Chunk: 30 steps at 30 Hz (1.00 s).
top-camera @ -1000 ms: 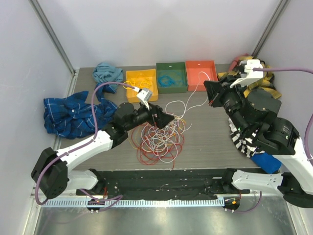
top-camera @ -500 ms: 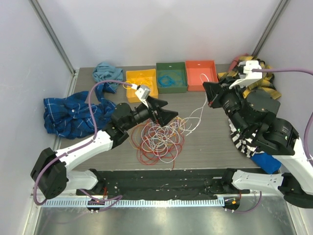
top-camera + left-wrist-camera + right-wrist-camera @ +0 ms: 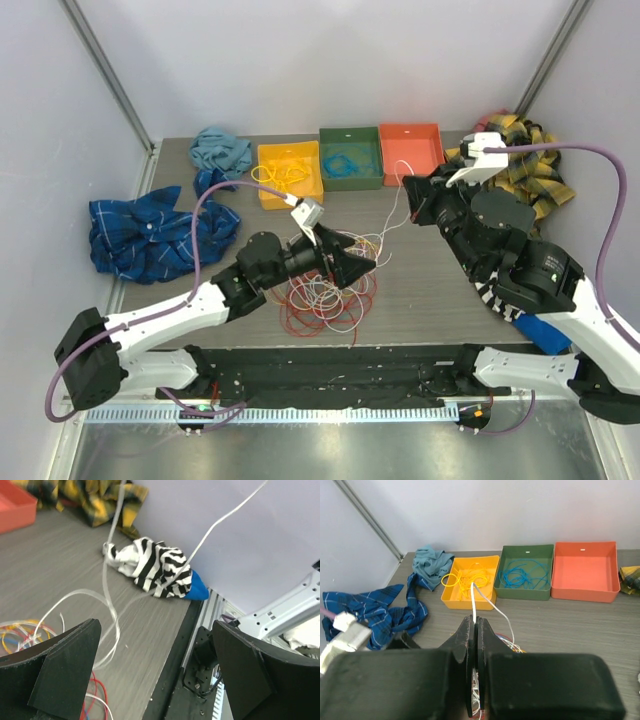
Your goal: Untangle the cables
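Note:
My left gripper grabs the part of the white cable between my right gripper and the pile next, so my right gripper can then let go and the left can lift the cable on.
The cables (image 3: 322, 298) lie in a tangled pile of red, white and yellow loops at the table's middle. My left gripper (image 3: 352, 262) hangs just above the pile's right part, open and empty. In the left wrist view its fingers (image 3: 50, 675) stand wide apart, with loose white cable loops (image 3: 107, 605) beyond them. My right gripper (image 3: 408, 196) is shut on a white cable (image 3: 392, 215) that rises from the pile. In the right wrist view the jaws (image 3: 474, 627) pinch this white cable (image 3: 473, 602), which runs up past the tips.
At the back stand a yellow tray (image 3: 264, 180) with yellow cables, a green tray (image 3: 350, 132) with blue cables and a red tray (image 3: 411, 150). A blue plaid cloth (image 3: 140, 235) and a teal cloth (image 3: 220, 150) lie left. A yellow plaid cloth (image 3: 530, 165) and a striped cloth (image 3: 495, 295) lie right.
My left gripper has moved right and nearer over the pile, still open. My right gripper has come down a little with the white cable pinched.

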{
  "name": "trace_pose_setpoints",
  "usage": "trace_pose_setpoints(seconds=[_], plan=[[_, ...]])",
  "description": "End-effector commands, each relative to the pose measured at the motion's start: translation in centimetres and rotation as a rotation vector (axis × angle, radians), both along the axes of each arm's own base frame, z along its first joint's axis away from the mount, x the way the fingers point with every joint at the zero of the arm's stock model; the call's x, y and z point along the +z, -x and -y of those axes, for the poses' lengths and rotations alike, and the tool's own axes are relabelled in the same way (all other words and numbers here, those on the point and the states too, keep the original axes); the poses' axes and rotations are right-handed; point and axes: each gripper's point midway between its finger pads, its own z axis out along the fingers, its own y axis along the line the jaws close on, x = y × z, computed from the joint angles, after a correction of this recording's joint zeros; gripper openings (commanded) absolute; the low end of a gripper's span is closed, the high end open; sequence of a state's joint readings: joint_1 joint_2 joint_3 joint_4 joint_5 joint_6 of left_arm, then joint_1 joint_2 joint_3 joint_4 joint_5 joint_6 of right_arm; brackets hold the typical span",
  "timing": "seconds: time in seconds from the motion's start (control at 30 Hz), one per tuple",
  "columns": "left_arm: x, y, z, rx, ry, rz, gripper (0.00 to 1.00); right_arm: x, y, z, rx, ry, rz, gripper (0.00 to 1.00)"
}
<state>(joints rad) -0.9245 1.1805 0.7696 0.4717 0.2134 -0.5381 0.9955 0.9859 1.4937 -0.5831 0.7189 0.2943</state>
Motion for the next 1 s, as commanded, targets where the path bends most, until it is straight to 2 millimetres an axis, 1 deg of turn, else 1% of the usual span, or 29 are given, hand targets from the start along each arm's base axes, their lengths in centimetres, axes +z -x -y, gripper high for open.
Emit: trace_pose_setpoints(seconds=[0.0, 0.03, 0.07, 0.1, 0.13, 0.17, 0.23, 0.27, 0.3, 0.37, 0.4, 0.43, 0.47, 0.5, 0.53, 0.57, 0.6, 0.63, 0.67, 0.73, 0.77, 0.83, 0.97], plan=[[-1.4, -1.7, -1.5, 0.179, 0.075, -0.168, 1.0, 3.6, 0.2, 1.7, -0.063, -0.155, 0.096, 0.01], [-1.4, -2.5, -2.1, 0.236, 0.101, -0.182, 1.0, 3.8, 0.3, 1.8, -0.059, -0.163, 0.104, 0.01], [-2.3, -2.8, -2.7, 0.273, 0.104, -0.196, 1.0, 4.3, 0.5, 1.8, -0.044, -0.175, 0.112, 0.01], [-1.7, -3.6, -3.7, 0.339, 0.13, -0.187, 1.0, 4.4, 0.6, 1.8, -0.034, -0.176, 0.116, 0.01], [-1.9, -4.0, -4.3, 0.37, 0.109, -0.166, 1.0, 4.4, 0.7, 1.8, -0.028, -0.173, 0.116, 0.01], [-1.7, -4.5, -4.8, 0.405, 0.099, -0.155, 1.0, 4.2, 0.8, 1.8, -0.024, -0.162, 0.109, 0.01], [-1.9, -6.0, -6.4, 0.502, 0.062, -0.131, 1.0, 4.0, 1.0, 2.0, -0.022, -0.154, 0.1, 0.01], [-1.5, -6.4, -6.7, 0.518, 0.059, -0.119, 1.0, 4.0, 1.1, 2.1, -0.022, -0.157, 0.098, 0.01], [-2.0, -7.0, -6.8, 0.532, 0.042, -0.12, 1.0, 4.1, 1.3, 2.3, -0.017, -0.163, 0.101, 0.01], [-2.3, -8.5, -7.2, 0.548, 0.038, -0.146, 1.0, 4.0, 1.4, 2.3, -0.01, -0.165, 0.097, 0.01], [-3.5, -10.1, -7.8, 0.576, 0.018, -0.18, 1.0, 4.1, 1.6, 2.3, 0.003, -0.168, 0.1, 0.01], [-3.8, -10.4, -7.4, 0.535, 0.021, -0.205, 1.0, 4.0, 1.8, 2.2, 0.012, -0.168, 0.097, 0.01], [-3.2, -10.9, -7.1, 0.514, 0.068, -0.238, 1.0, 3.9, 1.8, 2.2, 0.015, -0.168, 0.095, 0.01], [-3.5, -12.0, -7.5, 0.51, 0.084, -0.256, 1.0, 3.9, 1.8, 2.3, 0.017, -0.168, 0.094, 0.01], [-4.1, -11.6, -5.9, 0.401, 0.083, -0.287, 1.0, 3.9, 1.9, 2.3, 0.021, -0.169, 0.092, 0.01], [-3.4, -11.8, -5.1, 0.357, 0.114, -0.285, 1.0, 3.9, 2.0, 2.4, 0.021, -0.169, 0.092, 0.01], [-3.5, -11.8, -4.5, 0.321, 0.105, -0.284, 1.0, 3.8, 2.0, 2.4, 0.023, -0.166, 0.092, 0.01], [-3.8, -12.1, -3.1, 0.272, 0.085, -0.294, 1.0, 3.8, 2.1, 2.5, 0.02, -0.167, 0.092, 0.01], [-4.0, -11.3, -1.9, 0.185, 0.064, -0.3, 1.0, 3.8, 2.1, 2.6, 0.021, -0.167, 0.092, 0.01], [-3.7, -11.0, -0.5, 0.101, 0.054, -0.296, 1.0, 3.8, 2.1, 2.5, 0.023, -0.166, 0.092, 0.01], [-4.2, -10.7, 0.0, 0.064, 0.045, -0.308, 1.0, 3.7, 2.1, 2.6, 0.02, -0.163, 0.09, 0.01], [-4.0, -10.4, 0.2, 0.04, 0.06, -0.297, 1.0, 3.7, 2.2, 2.7, 0.021, -0.161, 0.09, 0.01], [-3.5, -9.1, 0.6, -0.027, 0.063, -0.273, 1.0, 3.2, 2.0, 2.6, 0.013, -0.145, 0.08, 0.01]])
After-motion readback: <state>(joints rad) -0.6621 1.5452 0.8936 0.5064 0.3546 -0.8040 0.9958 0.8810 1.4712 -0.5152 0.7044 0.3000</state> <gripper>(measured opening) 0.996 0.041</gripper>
